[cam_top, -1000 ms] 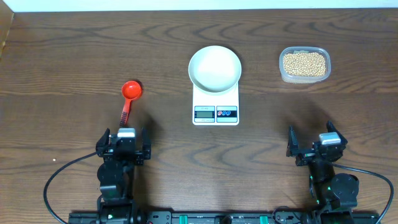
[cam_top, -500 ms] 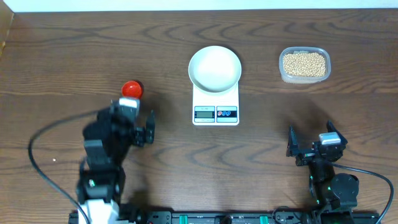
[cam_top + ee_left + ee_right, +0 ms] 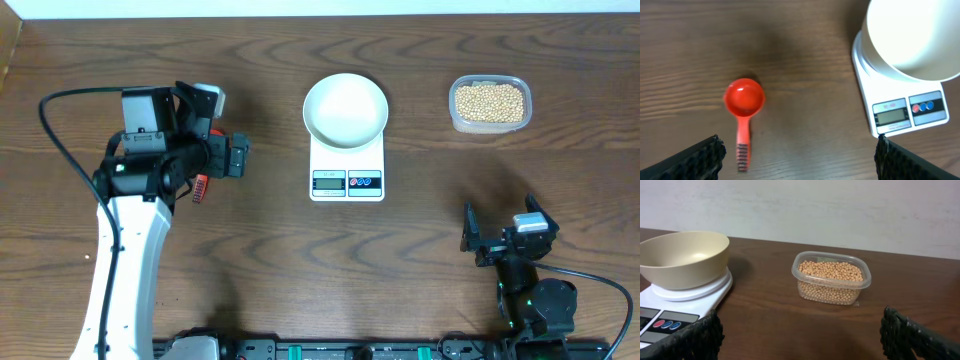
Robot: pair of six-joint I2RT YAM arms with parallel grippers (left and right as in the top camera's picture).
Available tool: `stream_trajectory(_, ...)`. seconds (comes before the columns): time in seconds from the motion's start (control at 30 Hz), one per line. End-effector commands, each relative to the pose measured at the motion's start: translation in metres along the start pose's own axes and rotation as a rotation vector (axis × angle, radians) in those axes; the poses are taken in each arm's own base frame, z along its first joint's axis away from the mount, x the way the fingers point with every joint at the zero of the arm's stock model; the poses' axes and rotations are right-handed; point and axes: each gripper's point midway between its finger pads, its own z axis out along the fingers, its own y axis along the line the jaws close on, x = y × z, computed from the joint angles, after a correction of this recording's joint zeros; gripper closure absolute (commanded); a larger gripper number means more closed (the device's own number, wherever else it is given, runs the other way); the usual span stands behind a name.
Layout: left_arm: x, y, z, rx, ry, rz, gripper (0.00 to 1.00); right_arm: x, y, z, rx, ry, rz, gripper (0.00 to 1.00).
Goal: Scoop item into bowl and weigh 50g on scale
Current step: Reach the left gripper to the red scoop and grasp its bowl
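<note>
My left gripper grabs the red scoop [image 3: 199,188] by its cup rim [image 3: 216,133] next, so the handle stays free to hand over to my right gripper for scooping.
The white bowl [image 3: 345,108] stands empty on the white scale [image 3: 331,160] at the table's middle. The tan beans [image 3: 489,102] fill a clear plastic container at the far right. My left gripper [image 3: 212,160] is open and empty above a red scoop [image 3: 199,188], which it mostly hides in the overhead view. In the left wrist view the scoop [image 3: 744,99] lies between and ahead of the wide-open fingers [image 3: 797,160], with the bowl [image 3: 915,35] and scale [image 3: 892,117] to its right. My right gripper [image 3: 505,240] is open and empty near the front right.
The right wrist view shows the bowl [image 3: 685,257] on the scale [image 3: 690,297] at left and the container of beans [image 3: 831,271] ahead, with bare wood in front. A pale wall runs behind the table's far edge.
My left arm has lifted from its rest spot at the front and swung forward over the red scoop. The right arm has not moved.
</note>
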Motion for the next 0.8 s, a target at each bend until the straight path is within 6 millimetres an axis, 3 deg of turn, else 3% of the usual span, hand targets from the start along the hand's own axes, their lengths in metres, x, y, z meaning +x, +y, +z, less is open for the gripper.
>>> stream_trajectory(0.0,-0.012,-0.005,0.009,0.060,-0.030,-0.002,0.02,0.001,-0.001,0.000,0.003,0.001,0.013,0.01)
stream_trajectory(0.23,-0.005,0.057,0.054,-0.131,0.027,-0.173,0.00,0.001,-0.001,0.000,0.003,0.001,0.013,0.01)
stream_trajectory(0.47,0.008,0.108,0.084,-0.246,0.056,-0.228,0.10,0.001,-0.001,0.000,0.003,0.001,0.013,0.01)
stream_trajectory(0.77,0.048,0.123,0.127,-0.239,0.186,-0.263,0.24,0.001,-0.001,0.000,0.003,0.001,0.013,0.01)
